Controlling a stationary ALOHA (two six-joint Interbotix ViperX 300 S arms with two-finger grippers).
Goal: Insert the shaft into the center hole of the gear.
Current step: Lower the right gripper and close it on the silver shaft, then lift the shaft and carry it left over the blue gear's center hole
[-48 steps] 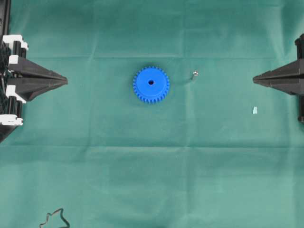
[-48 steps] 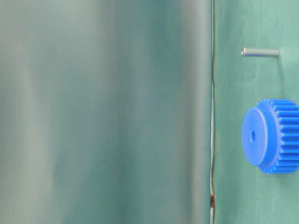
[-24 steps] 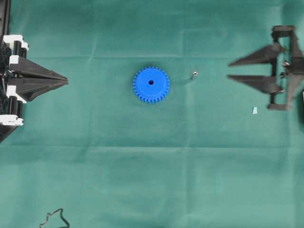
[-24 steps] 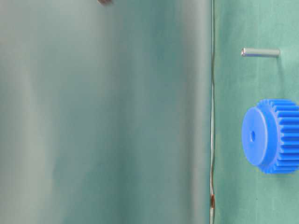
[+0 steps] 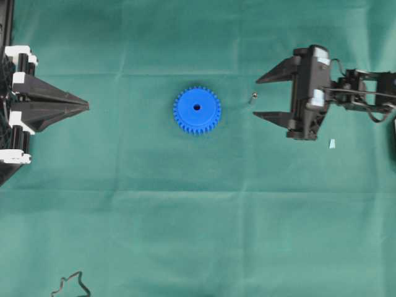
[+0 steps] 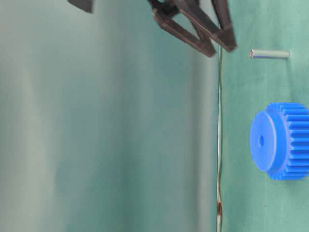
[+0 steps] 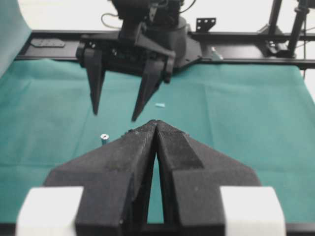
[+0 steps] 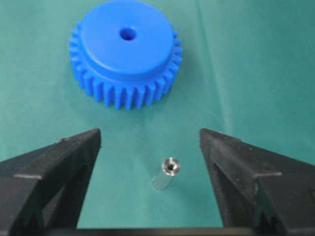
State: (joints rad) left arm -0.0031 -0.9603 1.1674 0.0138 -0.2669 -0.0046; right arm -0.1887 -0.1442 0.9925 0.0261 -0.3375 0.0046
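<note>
The shaft's lower end has to stay free to go into the gear's center hole (image 5: 197,107), so my right gripper should next grab the shaft by its upper end (image 5: 254,95).
The blue gear (image 5: 197,111) lies flat mid-cloth, its center hole (image 5: 197,106) facing up and unfilled. The small silvery shaft (image 5: 253,97) stands upright on the cloth just to its right. My right gripper (image 5: 256,98) is open, hovering with its tips either side of the shaft and slightly above its top. In the right wrist view the shaft (image 8: 167,173) sits between the wide-apart fingers (image 8: 69,162), with the gear (image 8: 125,51) beyond. My left gripper (image 5: 86,106) is shut at the left edge, holding nothing. The gear is hidden behind it in the left wrist view; the shaft (image 7: 104,139) shows.
A small pale blue scrap (image 5: 331,144) lies on the green cloth under the right arm. A dark wire-like outline (image 5: 71,286) sits at the bottom left corner. The black frame (image 7: 236,42) runs along the right end of the table.
My right gripper has swung in from the right edge toward the shaft and gone from shut to open. The left gripper, gear and shaft have not moved.
</note>
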